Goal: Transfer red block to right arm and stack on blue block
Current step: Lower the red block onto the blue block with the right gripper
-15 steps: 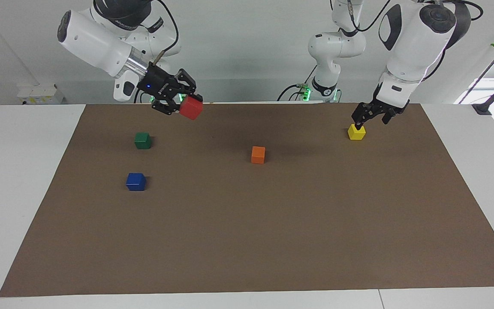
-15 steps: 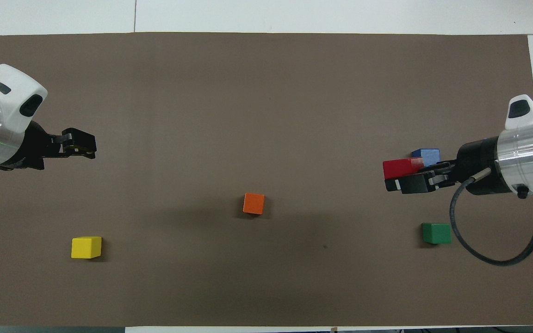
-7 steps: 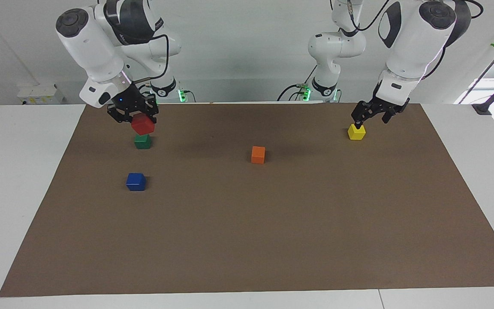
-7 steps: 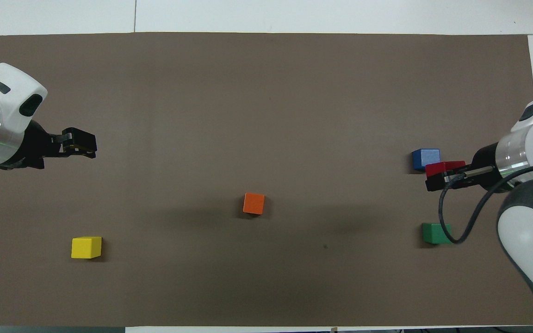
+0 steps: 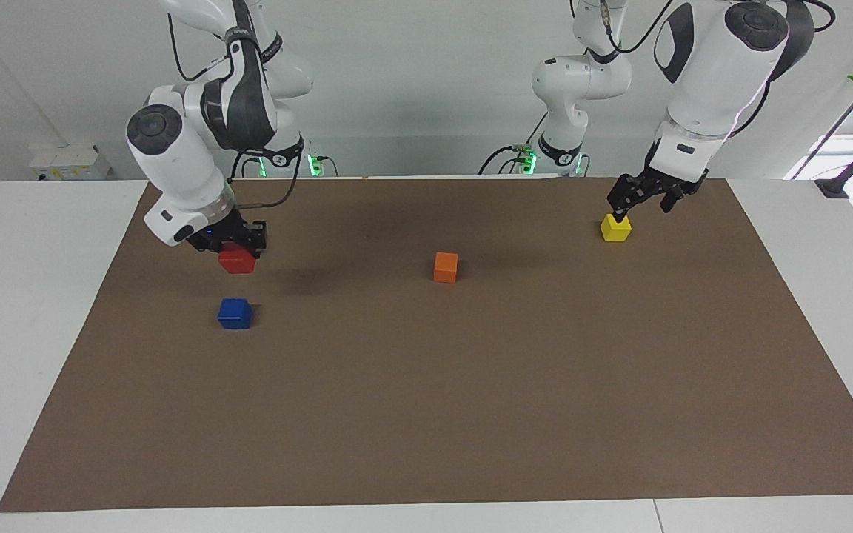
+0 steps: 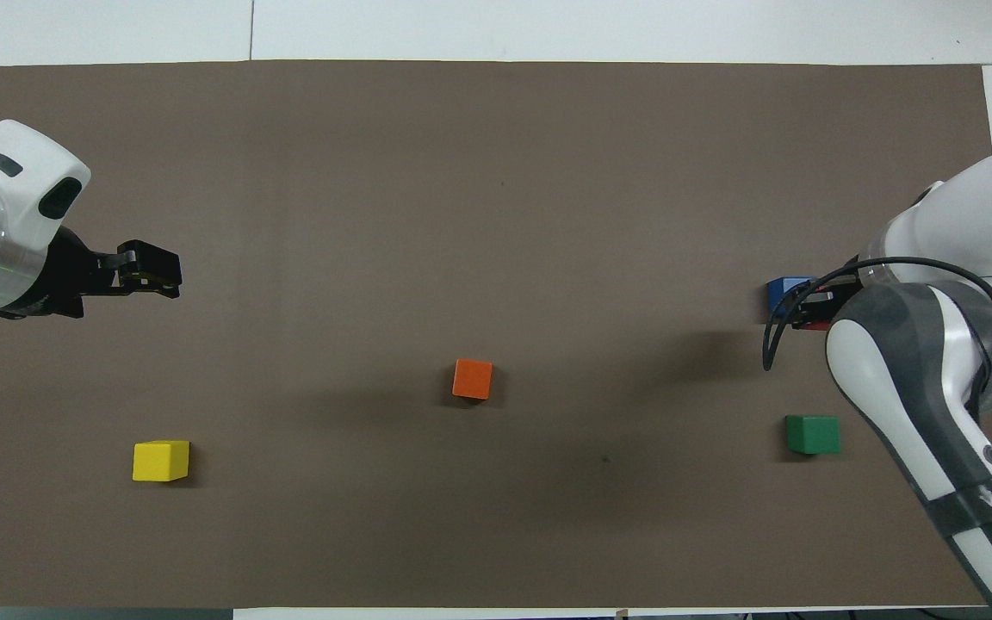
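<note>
I should line the red block up with the blue block's top before opening my right gripper: the red block (image 5: 237, 261) stands beside that top.
My right gripper (image 5: 238, 254) is shut on the red block (image 5: 237, 261) and holds it in the air, above the mat, close to the blue block (image 5: 235, 313) but not on it. In the overhead view the right arm covers most of the gripper; only a sliver of the red block (image 6: 813, 324) shows beside the partly covered blue block (image 6: 782, 290). My left gripper (image 5: 640, 206) is open and empty, raised at the left arm's end of the table, and waits; it also shows in the overhead view (image 6: 154, 274).
A yellow block (image 5: 615, 227) lies at the left arm's end. An orange block (image 5: 446, 266) lies mid-mat. A green block (image 6: 812, 434) lies nearer to the robots than the blue block; in the facing view the right gripper hides it.
The right gripper has swung down and toward the blue block with the red block in it, turning to point downward. The left arm has not moved.
</note>
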Robot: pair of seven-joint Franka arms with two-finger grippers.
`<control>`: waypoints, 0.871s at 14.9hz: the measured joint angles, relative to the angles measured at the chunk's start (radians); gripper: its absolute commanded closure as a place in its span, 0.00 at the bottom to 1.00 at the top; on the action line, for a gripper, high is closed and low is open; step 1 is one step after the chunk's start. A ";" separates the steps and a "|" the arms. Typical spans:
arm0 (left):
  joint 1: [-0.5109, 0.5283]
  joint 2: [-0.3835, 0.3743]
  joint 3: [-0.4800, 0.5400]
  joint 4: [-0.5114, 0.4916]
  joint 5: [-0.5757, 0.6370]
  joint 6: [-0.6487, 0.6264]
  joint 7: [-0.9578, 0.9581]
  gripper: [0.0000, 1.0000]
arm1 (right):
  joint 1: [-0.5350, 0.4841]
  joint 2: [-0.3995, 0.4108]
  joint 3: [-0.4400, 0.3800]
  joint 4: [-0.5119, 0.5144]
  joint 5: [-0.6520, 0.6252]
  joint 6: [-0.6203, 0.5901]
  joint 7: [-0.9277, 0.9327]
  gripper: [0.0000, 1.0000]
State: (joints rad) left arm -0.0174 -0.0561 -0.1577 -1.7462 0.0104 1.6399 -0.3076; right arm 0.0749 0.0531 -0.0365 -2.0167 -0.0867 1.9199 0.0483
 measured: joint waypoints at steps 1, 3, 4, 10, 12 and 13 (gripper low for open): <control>0.000 0.000 -0.002 0.000 0.000 -0.008 0.000 0.00 | -0.004 0.008 0.000 -0.018 -0.023 0.033 -0.002 1.00; 0.000 0.000 -0.001 0.000 0.000 -0.011 0.000 0.00 | -0.012 0.015 0.000 -0.059 -0.041 0.099 -0.022 1.00; 0.000 0.000 0.001 0.000 0.000 -0.011 0.000 0.00 | -0.015 0.019 0.000 -0.073 -0.042 0.124 -0.036 1.00; 0.000 -0.013 0.014 0.000 0.000 -0.015 0.000 0.00 | -0.023 0.066 0.000 -0.094 -0.054 0.239 -0.077 1.00; 0.000 -0.014 0.014 0.000 0.000 -0.017 0.000 0.00 | -0.029 0.081 0.000 -0.095 -0.061 0.262 -0.079 1.00; 0.000 -0.014 0.014 0.000 0.000 -0.018 0.000 0.00 | -0.030 0.088 0.000 -0.095 -0.061 0.272 -0.080 1.00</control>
State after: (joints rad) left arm -0.0174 -0.0701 -0.1435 -1.7460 0.0103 1.6221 -0.3076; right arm 0.0451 0.1414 -0.0364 -2.1120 -0.1482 2.1919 -0.0317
